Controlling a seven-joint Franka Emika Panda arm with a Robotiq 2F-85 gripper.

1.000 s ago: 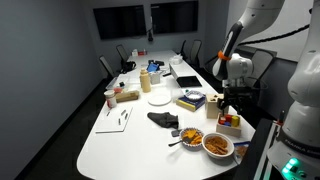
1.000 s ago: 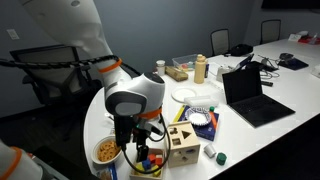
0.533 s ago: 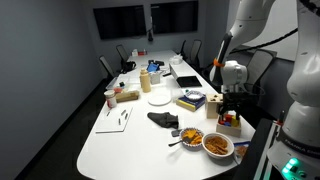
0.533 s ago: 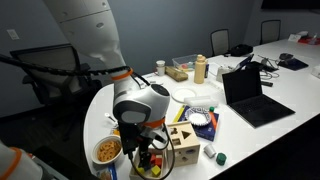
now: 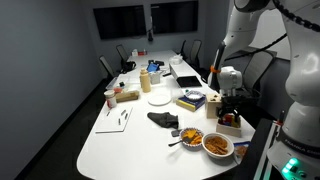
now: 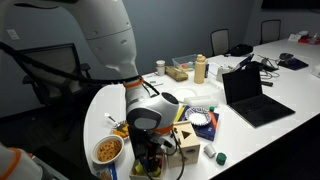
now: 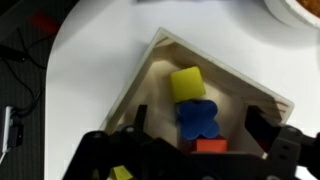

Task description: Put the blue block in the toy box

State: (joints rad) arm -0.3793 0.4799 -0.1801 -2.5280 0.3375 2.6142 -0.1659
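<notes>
One finger of the robot's gripper overlaps the tray's rim, above the blue block (image 7: 199, 118). The gripper would miss the block if it closed now, so the robot will first lower it.
The blue block (image 7: 199, 118), clover-shaped, lies in a low pale wooden tray (image 7: 150, 70) between a yellow block (image 7: 187, 83) and a red block (image 7: 208, 146). My gripper (image 7: 200, 130) is open, close above the tray, with one finger on each side of the blue block and not touching it. In both exterior views the gripper (image 6: 150, 158) (image 5: 228, 108) hangs low over the tray at the table's edge. The toy box (image 6: 185, 141), a small pale wooden cube with dark cut-outs, stands right beside the tray.
A bowl of orange food (image 6: 107, 150) sits next to the tray, near the table edge. An open laptop (image 6: 250, 95), a white plate (image 6: 188, 93) and a black cloth (image 5: 163, 119) lie further along the white table (image 5: 120, 140).
The arm has come down over the tray, so the gripper now sits lower and closer to the blocks. The blocks and the toy box have not moved.
</notes>
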